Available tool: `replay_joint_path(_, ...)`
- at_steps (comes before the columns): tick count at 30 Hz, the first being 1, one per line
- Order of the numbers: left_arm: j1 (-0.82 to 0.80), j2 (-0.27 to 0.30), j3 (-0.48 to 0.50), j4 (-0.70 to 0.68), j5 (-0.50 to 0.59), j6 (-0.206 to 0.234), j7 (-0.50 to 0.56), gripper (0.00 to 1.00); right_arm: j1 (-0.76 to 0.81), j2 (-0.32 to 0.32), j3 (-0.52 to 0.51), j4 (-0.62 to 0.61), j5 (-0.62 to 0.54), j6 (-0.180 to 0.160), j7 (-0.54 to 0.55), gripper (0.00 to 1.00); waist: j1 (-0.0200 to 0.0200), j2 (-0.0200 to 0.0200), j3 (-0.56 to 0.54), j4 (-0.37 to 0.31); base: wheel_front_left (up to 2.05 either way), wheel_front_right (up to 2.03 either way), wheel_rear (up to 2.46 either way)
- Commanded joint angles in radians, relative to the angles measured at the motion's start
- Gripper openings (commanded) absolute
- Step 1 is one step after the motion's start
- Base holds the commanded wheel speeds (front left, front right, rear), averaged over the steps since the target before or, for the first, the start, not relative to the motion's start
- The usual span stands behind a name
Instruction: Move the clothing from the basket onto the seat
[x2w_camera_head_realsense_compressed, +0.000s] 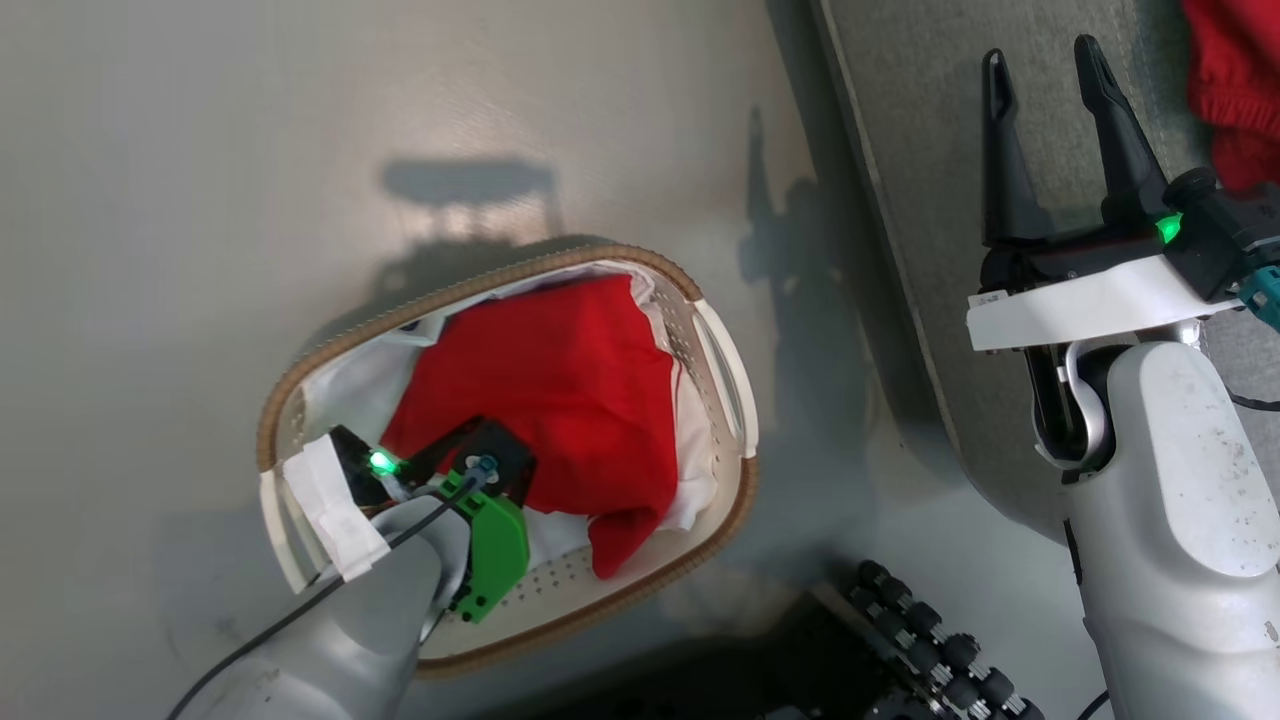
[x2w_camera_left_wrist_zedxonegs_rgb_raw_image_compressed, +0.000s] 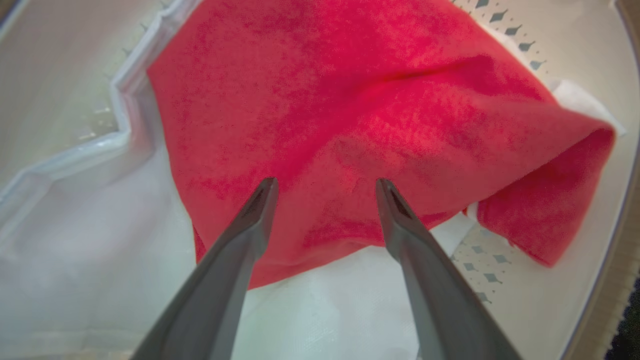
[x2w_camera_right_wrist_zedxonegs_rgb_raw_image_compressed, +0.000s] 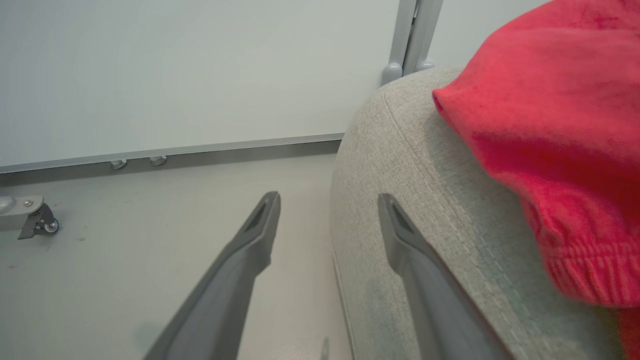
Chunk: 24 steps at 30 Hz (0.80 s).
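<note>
My left gripper grabs the red garment in the basket by a fold (x2w_camera_left_wrist_zedxonegs_rgb_raw_image_compressed: 327, 243) in its middle next, to move it onto the grey seat.
The white basket (x2w_camera_head_realsense_compressed: 640, 262) with a tan rim stands on the floor with red clothing (x2w_camera_head_realsense_compressed: 540, 380) bunched inside on its white lining (x2w_camera_left_wrist_zedxonegs_rgb_raw_image_compressed: 100, 260). My left arm (x2w_camera_head_realsense_compressed: 440, 520) reaches down into it. In the left wrist view my left gripper (x2w_camera_left_wrist_zedxonegs_rgb_raw_image_compressed: 325, 182) is open, its tips just over the red clothing (x2w_camera_left_wrist_zedxonegs_rgb_raw_image_compressed: 350, 100) and holding nothing. My right gripper (x2w_camera_head_realsense_compressed: 1040, 55) is open and empty above the left edge of the grey seat (x2w_camera_head_realsense_compressed: 930, 120). Another red garment (x2w_camera_head_realsense_compressed: 1235, 90) lies on the seat (x2w_camera_right_wrist_zedxonegs_rgb_raw_image_compressed: 425, 165); its ribbed cuff (x2w_camera_right_wrist_zedxonegs_rgb_raw_image_compressed: 585, 260) shows right of my right gripper (x2w_camera_right_wrist_zedxonegs_rgb_raw_image_compressed: 327, 197).
Pale floor (x2w_camera_head_realsense_compressed: 200, 200) surrounds the basket. Black rollers of my base (x2w_camera_head_realsense_compressed: 930, 640) sit at the bottom, between basket and seat. A white wall with a grey baseboard (x2w_camera_right_wrist_zedxonegs_rgb_raw_image_compressed: 200, 150) and a small caster (x2w_camera_right_wrist_zedxonegs_rgb_raw_image_compressed: 37, 222) lie beyond the seat's rounded corner.
</note>
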Motion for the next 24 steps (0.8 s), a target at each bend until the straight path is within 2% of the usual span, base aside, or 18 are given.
replay_joint_path(1,-0.025,0.017,-0.007,0.013,0.016,0.001,0.002,1.0,-0.013,-0.002,0.005,-0.009,0.011,-0.001,-0.002,1.0,-0.0002,-0.0001,0.082,-0.07,0.0,0.0,0.0)
replay_joint_path(12,-0.09,0.026,-0.037,0.052,0.028,0.012,-0.014,1.0,-0.02,-0.002,0.028,-0.033,0.043,-0.001,-0.002,1.0,-0.0002,-0.0001,0.141,-0.102,0.0,0.0,0.0)
replay_joint_path(22,-0.11,0.034,-0.058,0.081,0.025,0.032,0.054,1.0,-0.024,-0.002,0.052,-0.045,0.06,-0.001,-0.002,1.0,-0.0002,-0.0001,0.159,-0.127,0.0,0.0,0.0)
replay_joint_path(24,-0.103,0.034,-0.057,0.084,0.019,0.034,0.065,0.45,-0.02,-0.002,0.051,-0.042,0.056,-0.001,-0.002,1.0,-0.0002,-0.0001,0.156,-0.127,0.0,0.0,0.0)
